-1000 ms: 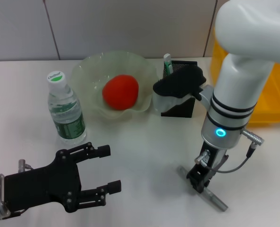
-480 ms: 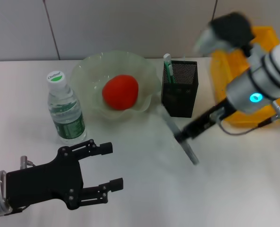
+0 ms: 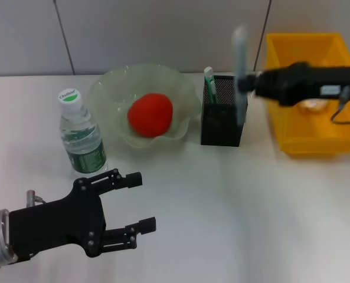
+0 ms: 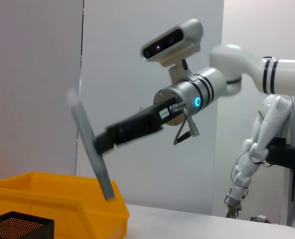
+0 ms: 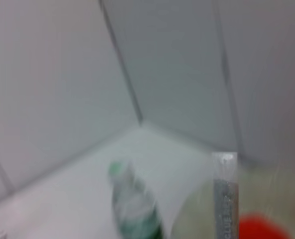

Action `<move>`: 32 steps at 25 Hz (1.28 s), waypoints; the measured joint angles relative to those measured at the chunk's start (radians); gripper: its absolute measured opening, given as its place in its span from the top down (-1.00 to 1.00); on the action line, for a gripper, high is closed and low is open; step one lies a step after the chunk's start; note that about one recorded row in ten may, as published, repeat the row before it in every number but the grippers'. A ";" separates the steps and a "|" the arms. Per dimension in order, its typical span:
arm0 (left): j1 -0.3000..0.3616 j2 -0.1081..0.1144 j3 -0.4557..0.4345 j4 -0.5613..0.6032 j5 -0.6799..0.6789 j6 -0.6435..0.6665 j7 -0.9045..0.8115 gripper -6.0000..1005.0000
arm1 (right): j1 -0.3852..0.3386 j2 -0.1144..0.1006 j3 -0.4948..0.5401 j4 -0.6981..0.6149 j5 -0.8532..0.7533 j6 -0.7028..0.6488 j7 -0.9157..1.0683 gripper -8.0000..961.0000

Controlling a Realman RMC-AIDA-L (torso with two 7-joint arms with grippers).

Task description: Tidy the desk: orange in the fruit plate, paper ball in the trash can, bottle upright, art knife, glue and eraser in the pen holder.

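The glue's lower end isn't over the pen holder (image 3: pixel 221 127) yet, so my right gripper should move the glue over the opening before releasing it.
My right gripper (image 3: pixel 249 83) is shut on the glue, a long grey stick held upright near the black mesh pen holder (image 3: pixel 223 118). The left wrist view shows the glue (image 4: pixel 93 149) slanting, not yet over the pen holder (image 4: pixel 18 225). A slim green-white item stands in the holder. The orange (image 3: pixel 151 114) lies in the pale-green fruit plate (image 3: pixel 113 79). The bottle (image 3: pixel 80 135) stands upright left of it. A pale paper ball (image 3: pixel 311 105) shows inside the yellow trash can (image 3: pixel 307 138). My left gripper (image 3: pixel 142 200) hovers open at the front left. The eraser is out of view.
The trash can stands directly right of the pen holder, and my right arm reaches across above it. A grey tiled wall rises behind the white desk (image 3: pixel 234 206). In the right wrist view the glue (image 5: pixel 226 199) hangs between the bottle (image 5: pixel 135 209) and the orange (image 5: pixel 259 226).
My right gripper has lifted the glue off the front of the desk, swung it up and back, and turned it upright near the pen holder. The left gripper has barely shifted.
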 joint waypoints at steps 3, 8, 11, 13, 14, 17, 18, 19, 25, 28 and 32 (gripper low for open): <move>0.002 -0.001 0.000 0.000 -0.004 -0.002 0.001 -0.61 | -0.014 -0.002 0.089 0.097 0.123 0.026 -0.145 0.73; 0.004 -0.001 0.000 0.000 -0.005 -0.002 0.006 -0.61 | 0.017 -0.007 0.128 0.245 0.195 0.146 -0.270 0.73; 0.004 -0.002 0.000 0.000 -0.006 -0.001 0.013 -0.61 | 0.055 -0.006 0.118 0.320 0.193 0.239 -0.306 0.73; 0.005 -0.003 0.000 -0.001 -0.007 0.000 0.014 -0.61 | 0.081 -0.006 0.118 0.370 0.191 0.285 -0.318 0.73; 0.005 -0.003 0.000 -0.001 -0.007 0.000 0.014 -0.61 | 0.091 -0.006 0.118 0.390 0.191 0.301 -0.327 0.73; 0.007 -0.003 0.000 -0.002 -0.007 0.000 0.014 -0.61 | 0.110 -0.006 0.116 0.442 0.191 0.344 -0.359 0.73; 0.008 -0.003 0.000 -0.002 -0.007 0.000 0.014 -0.61 | 0.113 -0.005 0.112 0.449 0.191 0.358 -0.366 0.73; 0.008 -0.003 0.000 -0.002 -0.007 0.000 0.014 -0.61 | 0.115 -0.004 0.101 0.456 0.191 0.375 -0.372 0.73; 0.013 -0.005 0.000 -0.002 -0.007 0.002 0.014 -0.60 | 0.134 -0.001 0.016 0.490 0.191 0.476 -0.380 0.73; 0.014 -0.004 0.000 -0.002 -0.007 0.003 0.014 -0.61 | 0.145 0.000 0.002 0.509 0.191 0.500 -0.384 0.71; 0.015 -0.002 0.000 -0.002 -0.008 0.010 0.014 -0.61 | 0.151 0.001 0.008 0.520 0.198 0.505 -0.393 0.70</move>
